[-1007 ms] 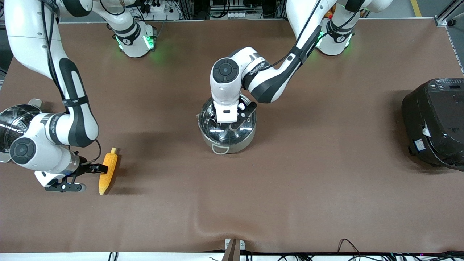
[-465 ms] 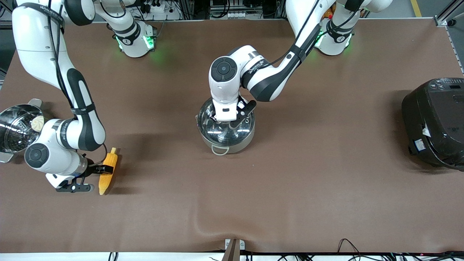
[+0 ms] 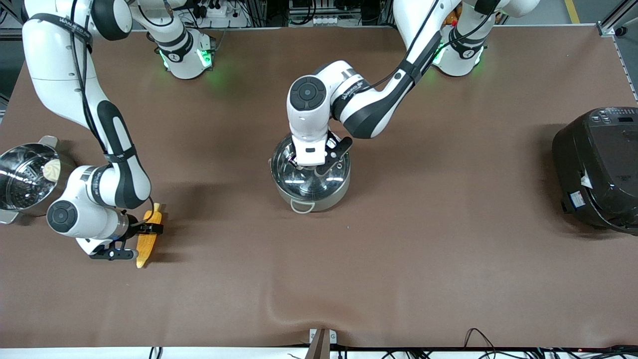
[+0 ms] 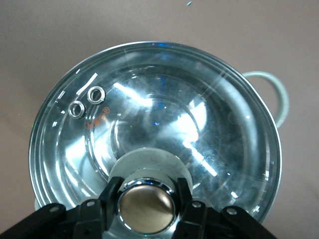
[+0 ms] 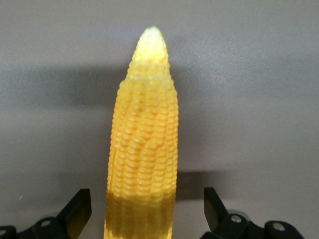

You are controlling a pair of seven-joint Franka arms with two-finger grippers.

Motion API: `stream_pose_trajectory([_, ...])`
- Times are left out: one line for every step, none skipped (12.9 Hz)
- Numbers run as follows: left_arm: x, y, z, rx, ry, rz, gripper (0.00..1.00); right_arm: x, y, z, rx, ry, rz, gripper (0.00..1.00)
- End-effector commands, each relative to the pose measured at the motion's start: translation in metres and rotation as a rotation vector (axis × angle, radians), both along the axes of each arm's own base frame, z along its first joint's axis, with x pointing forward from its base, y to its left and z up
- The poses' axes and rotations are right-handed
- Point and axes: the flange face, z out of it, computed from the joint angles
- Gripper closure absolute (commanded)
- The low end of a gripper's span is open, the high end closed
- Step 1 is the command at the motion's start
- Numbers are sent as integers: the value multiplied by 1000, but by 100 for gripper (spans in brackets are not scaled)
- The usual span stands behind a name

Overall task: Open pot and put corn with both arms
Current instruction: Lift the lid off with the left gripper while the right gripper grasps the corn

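Observation:
The corn has to go into the pot, so my right gripper will next grab it around its middle (image 5: 139,219).
The steel pot (image 3: 326,192) stands mid-table with its glass lid (image 3: 304,177) on it. My left gripper (image 3: 313,167) is over the lid. In the left wrist view its fingers (image 4: 110,199) press both sides of the brass-coloured knob (image 4: 146,208) on the lid (image 4: 159,114). The corn (image 3: 146,244) lies on the table toward the right arm's end. My right gripper (image 3: 137,242) is low over it and open. In the right wrist view the corn (image 5: 144,144) lies between the fingers (image 5: 79,206) with a gap on each side.
A steel pot with a perforated insert (image 3: 20,172) and a white bun (image 3: 51,170) stands at the right arm's end. A big black cooker (image 3: 598,167) stands at the left arm's end. The brown table edge runs nearest the front camera.
My right gripper has moved down over the corn and now straddles it. My left arm has shifted slightly and stays on the lid knob.

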Motion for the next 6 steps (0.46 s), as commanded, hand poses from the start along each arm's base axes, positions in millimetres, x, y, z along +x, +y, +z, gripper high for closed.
stream_pose_trajectory([0,18,72,0,-62,13,100,-1,-3,3,26,-6,-8,25])
stream_pose_trajectory([7,33,89,7,-67,28,100,-1,-2,4,47,-7,-27,74])
stream_pose_trajectory([10,46,103,19,-66,28,100,-1,0,5,72,-9,-49,100])
stream_pose_trajectory([18,65,123,23,-77,-11,100,0,1,9,79,-13,-49,100])
stream_pose_trajectory([28,91,141,33,-77,-61,100,0,1,15,86,-4,-19,100])
stream_pose_trajectory([36,112,160,33,-84,-82,100,-1,2,24,99,12,7,100])
